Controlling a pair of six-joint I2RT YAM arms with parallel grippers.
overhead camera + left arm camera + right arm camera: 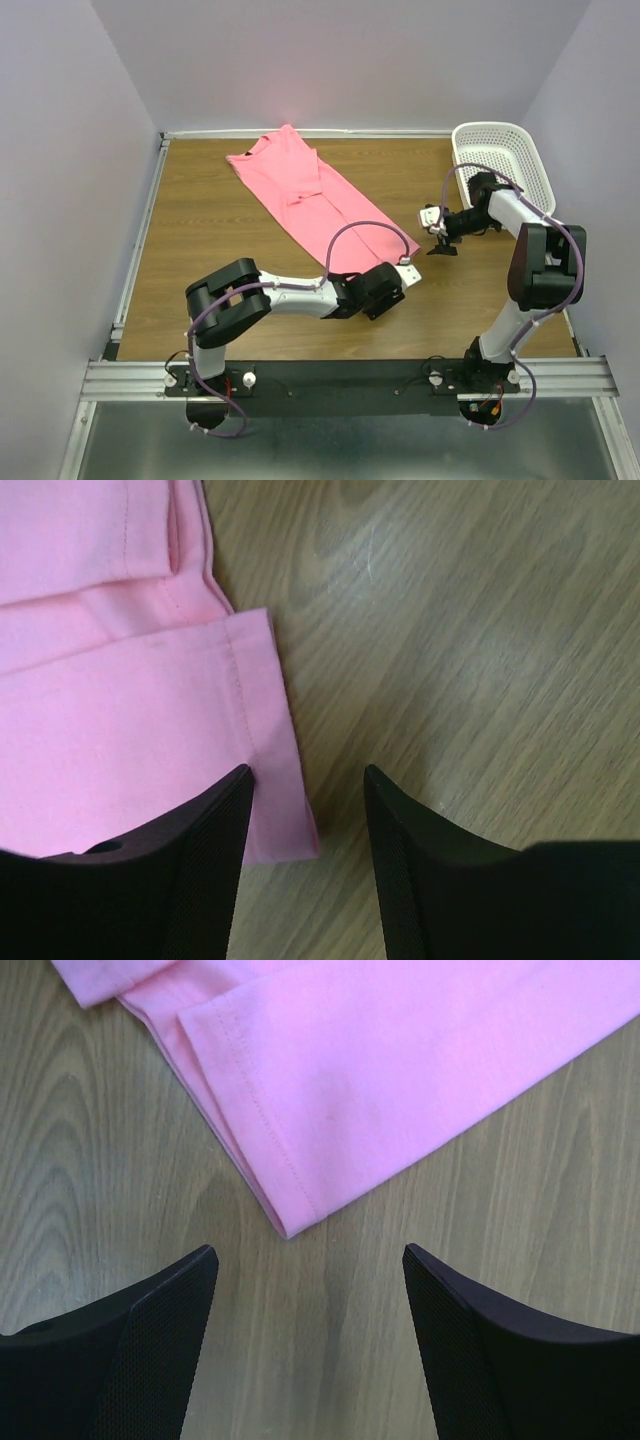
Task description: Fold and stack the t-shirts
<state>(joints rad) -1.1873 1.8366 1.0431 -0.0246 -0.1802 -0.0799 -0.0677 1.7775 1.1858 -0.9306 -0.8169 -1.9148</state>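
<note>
My right gripper grabs the t-shirt's loose hem corner (416,249) (291,1224) next, opposite my left gripper's corner, to fold the hem evenly over the folded piece of cloth.
One salmon-pink t-shirt (315,200) lies flat on the wooden table, folded lengthwise into a long strip. It runs diagonally from the back centre to the near middle. My left gripper (400,280) is open at the shirt's near hem corner. In the left wrist view that hem corner (270,780) lies between the fingers of the gripper (305,780), and the left finger (200,860) is over the cloth. My right gripper (440,246) is open and empty, just right of the hem. In the right wrist view the gripper (310,1260) is just short of the other hem corner (290,1215), apart from it.
A white plastic mesh basket (470,135) stands at the back right, close behind the right arm's elbow. White walls close in the table on the left, back and right. Bare wood (200,230) lies left of the shirt.
</note>
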